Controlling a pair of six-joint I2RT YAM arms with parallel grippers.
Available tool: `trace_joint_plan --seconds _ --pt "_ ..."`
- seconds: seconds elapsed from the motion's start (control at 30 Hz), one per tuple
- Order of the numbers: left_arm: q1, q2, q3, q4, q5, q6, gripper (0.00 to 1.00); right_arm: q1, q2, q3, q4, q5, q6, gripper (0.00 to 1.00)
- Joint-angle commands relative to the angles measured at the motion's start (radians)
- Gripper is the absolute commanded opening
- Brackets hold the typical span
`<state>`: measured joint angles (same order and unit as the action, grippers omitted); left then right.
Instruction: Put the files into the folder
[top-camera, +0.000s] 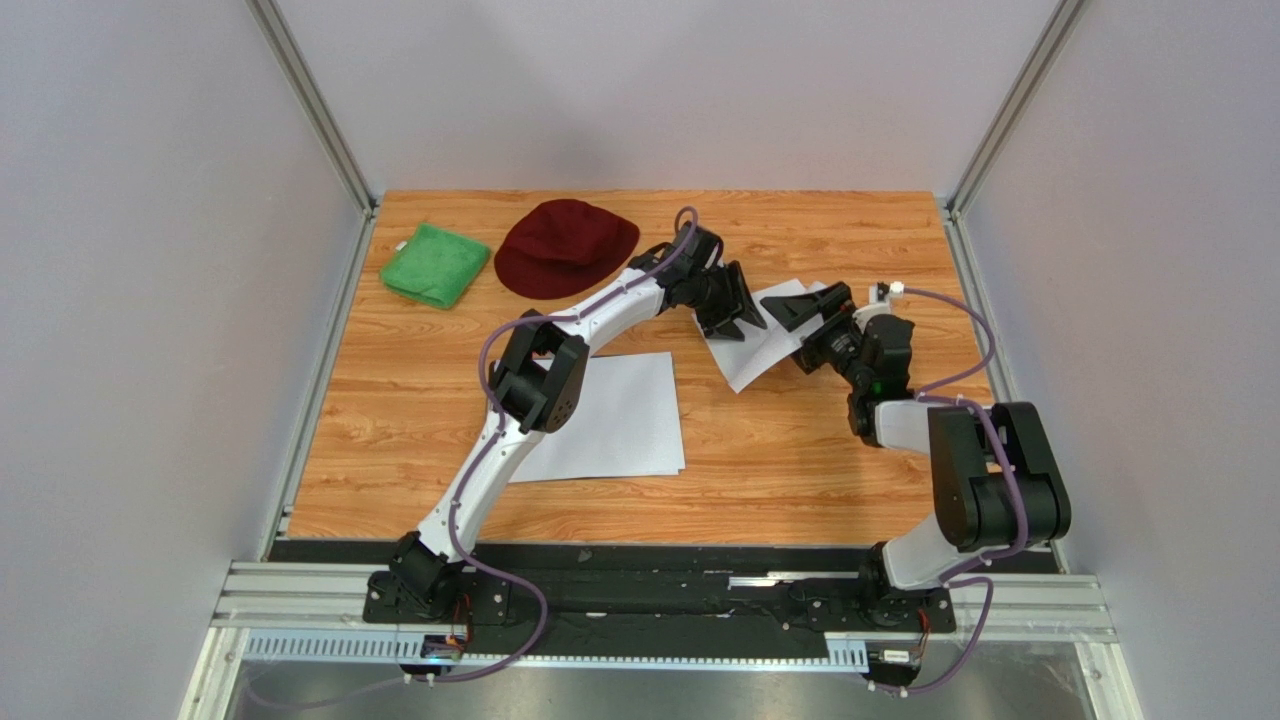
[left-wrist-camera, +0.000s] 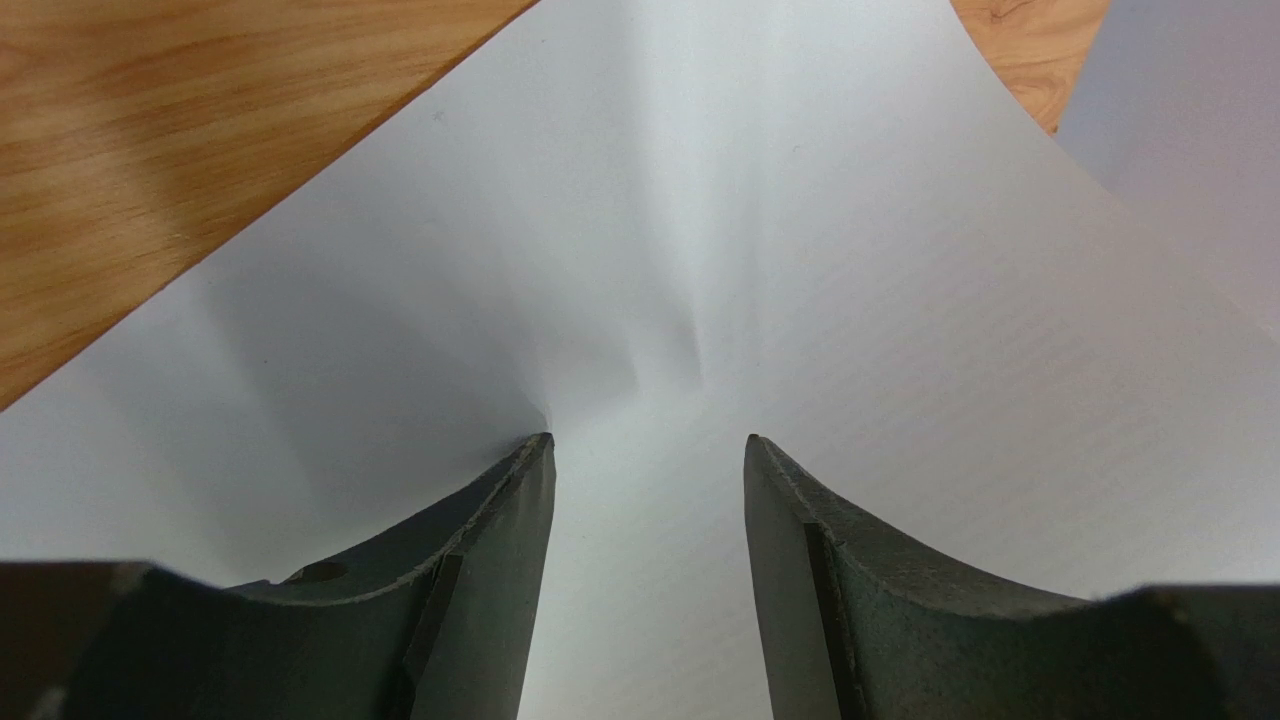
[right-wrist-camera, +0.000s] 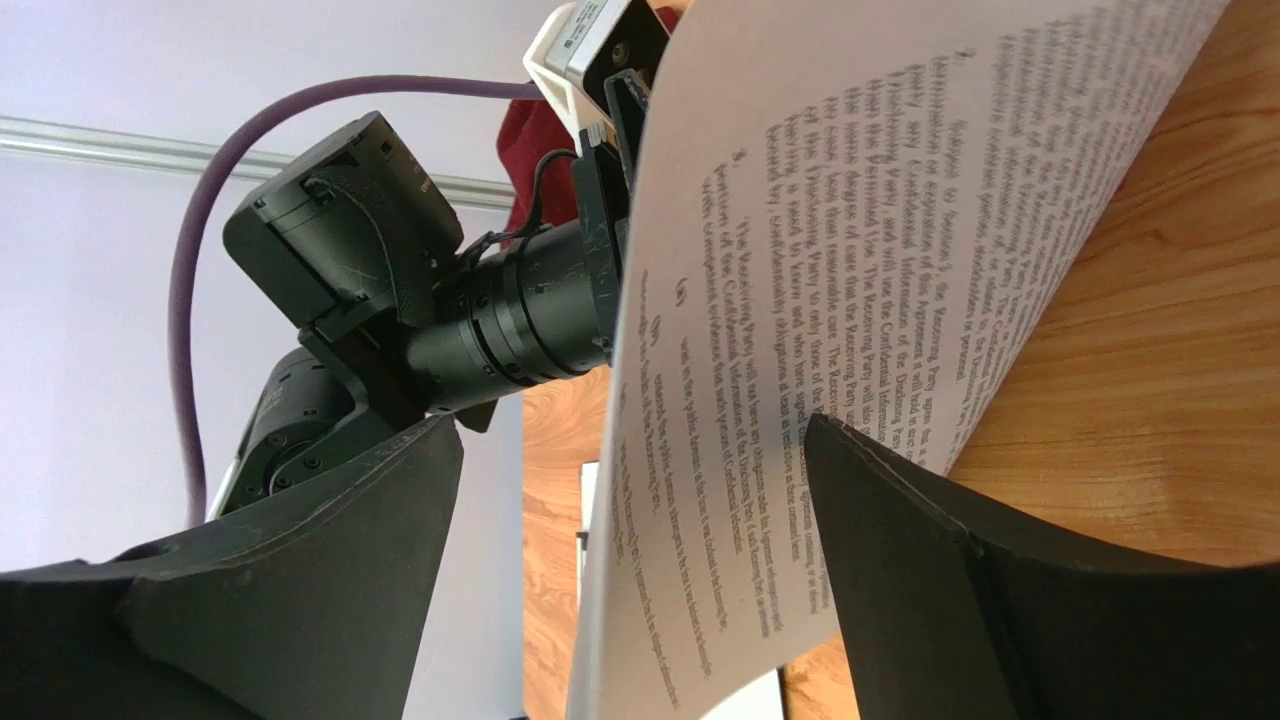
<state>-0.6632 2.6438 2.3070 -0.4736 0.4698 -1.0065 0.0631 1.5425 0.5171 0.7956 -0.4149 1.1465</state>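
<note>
The printed sheet should next be pinched by its lifted edge with my right gripper, so that I leave the opposite edge free to enter the folder.
One printed sheet of the files is at the back centre right, one side curled up off the table. My left gripper is open, and its fingertips press down on the sheet's blank side, which is creased at the left tip. My right gripper is open wide. The lifted edge of the sheet, with its black text, stands between the jaws, not pinched. More white sheets lie flat at the table's middle. I see a black folder's edge under the flat white sheets.
A dark red cap and a green cloth lie at the back left. The left arm's wrist and camera are close in front of my right gripper. Grey walls bound the table on three sides.
</note>
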Motion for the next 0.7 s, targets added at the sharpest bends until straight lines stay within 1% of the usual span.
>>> trace_joint_plan --seconds 0.0,0.03,0.07,0.1,0.13,0.2,0.23,0.27,0.3,0.37,0.4,0.5,0.57,0.67 --pt "-0.004 -0.001 -0.024 -0.034 -0.014 0.003 0.59 -0.003 -0.068 0.034 -0.13 -0.004 -0.102 0.87" --pt "-0.004 -0.002 -0.026 -0.033 -0.014 0.006 0.59 -0.003 -0.082 0.035 -0.177 0.02 -0.102 0.84" --pt "-0.006 -0.002 -0.026 -0.033 -0.013 0.006 0.59 -0.003 -0.113 0.066 -0.264 0.045 -0.105 0.81" --pt "-0.004 -0.002 -0.026 -0.033 -0.013 0.008 0.6 -0.002 -0.133 0.084 -0.5 0.086 -0.119 0.79" --pt "-0.006 -0.001 -0.026 -0.031 -0.011 0.008 0.6 -0.002 -0.154 0.092 -0.568 0.153 -0.129 0.78" --pt "-0.004 -0.001 -0.027 -0.027 -0.01 0.006 0.61 -0.002 -0.215 0.052 -0.604 0.189 -0.155 0.74" --pt "-0.004 0.001 -0.026 -0.023 -0.008 0.008 0.61 -0.003 -0.232 0.04 -0.619 0.235 -0.157 0.72" --pt "-0.004 0.001 -0.024 -0.023 -0.008 0.009 0.62 -0.003 -0.248 0.031 -0.615 0.235 -0.165 0.71" --pt "-0.004 0.002 -0.024 -0.022 -0.005 0.012 0.63 -0.005 -0.246 0.024 -0.607 0.228 -0.177 0.62" --pt "-0.003 -0.001 -0.023 -0.025 -0.003 0.023 0.64 -0.008 -0.228 0.021 -0.59 0.199 -0.174 0.56" --pt "-0.003 0.001 -0.023 -0.026 -0.003 0.028 0.65 -0.006 -0.219 0.029 -0.59 0.189 -0.166 0.49" --pt "-0.001 -0.001 -0.021 -0.031 -0.003 0.04 0.66 -0.006 -0.219 0.015 -0.61 0.215 -0.143 0.46" --pt "-0.001 -0.004 -0.02 -0.036 -0.002 0.051 0.67 -0.008 -0.239 0.006 -0.613 0.229 -0.143 0.46" --pt "0.001 -0.01 -0.02 -0.037 -0.007 0.066 0.69 -0.009 -0.271 0.003 -0.671 0.252 -0.157 0.46"
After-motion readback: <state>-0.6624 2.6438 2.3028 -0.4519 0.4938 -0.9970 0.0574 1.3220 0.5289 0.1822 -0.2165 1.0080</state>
